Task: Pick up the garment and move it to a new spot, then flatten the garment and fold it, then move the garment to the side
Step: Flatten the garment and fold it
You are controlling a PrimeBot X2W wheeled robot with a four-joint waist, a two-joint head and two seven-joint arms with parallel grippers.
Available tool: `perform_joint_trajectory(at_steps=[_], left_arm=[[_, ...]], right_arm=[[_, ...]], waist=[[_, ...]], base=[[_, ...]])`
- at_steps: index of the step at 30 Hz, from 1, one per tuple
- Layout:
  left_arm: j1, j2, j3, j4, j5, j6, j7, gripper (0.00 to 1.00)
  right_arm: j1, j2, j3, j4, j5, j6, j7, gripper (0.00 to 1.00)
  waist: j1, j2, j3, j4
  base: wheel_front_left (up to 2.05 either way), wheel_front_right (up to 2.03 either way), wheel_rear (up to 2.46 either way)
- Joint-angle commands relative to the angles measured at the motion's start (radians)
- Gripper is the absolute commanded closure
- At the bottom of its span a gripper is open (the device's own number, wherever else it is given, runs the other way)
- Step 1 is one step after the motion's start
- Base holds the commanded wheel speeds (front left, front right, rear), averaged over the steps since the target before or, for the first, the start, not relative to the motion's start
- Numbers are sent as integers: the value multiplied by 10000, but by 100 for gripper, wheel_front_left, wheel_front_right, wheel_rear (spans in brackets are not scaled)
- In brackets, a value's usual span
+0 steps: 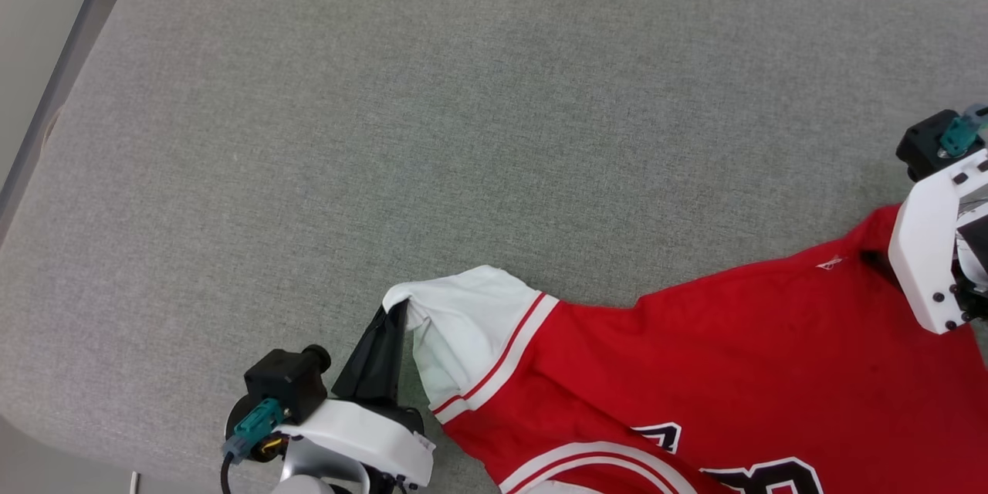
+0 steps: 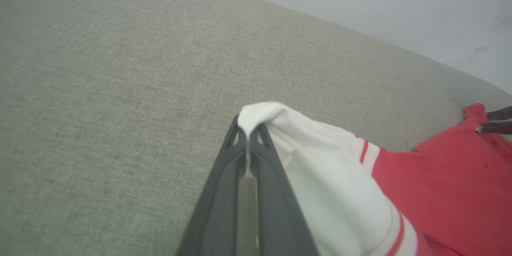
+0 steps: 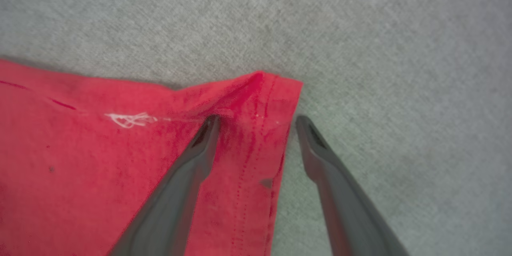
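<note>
My right gripper should next take hold of the jersey's hem corner, which rises in a small fold, since the jersey's body lies flat on the table.
The garment, a red jersey with a white sleeve and striped trim, lies on the grey table at the lower right, black lettering showing at the bottom edge. My left gripper is shut on the tip of the white sleeve, lifting it into a peak; in the left wrist view the left gripper pinches that white cloth. My right gripper stands open over the garment's red hem corner, one finger on the cloth and the other on the table beside it. In the head view its white wrist housing hides the fingers.
The grey fabric-covered table spreads wide to the left and back. Its left edge borders a pale floor and a metal rail. A pale wall lies past the table's far edge.
</note>
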Motion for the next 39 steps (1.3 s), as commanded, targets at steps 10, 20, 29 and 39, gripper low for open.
perform_joint_trajectory(at_steps=[10,20,29,39], left_arm=[[-282,-44,40,259,50,-42,-155,100],[-167,174,123,365,43,39,-111,100],[-472,777,478,-56,123,102,3,100],[-2655,1822,1108,-1592,328,-9,791,100]], right_arm=[[-170,253,1649,1266,455,6,-702,100],[-722,175,1439,1281,887,-13,-2758,100],[-72,195,647,351,1242,-13,-5034,100],[371,775,-1423,-1389,502,-13,-6137,100]], waist=[[-2,0,106,-51],[-2,0,-631,-466],[-2,0,-1642,-973],[-2,0,-2118,-1502]], base=[[0,0,0],[0,0,0],[0,0,0],[0,0,0]])
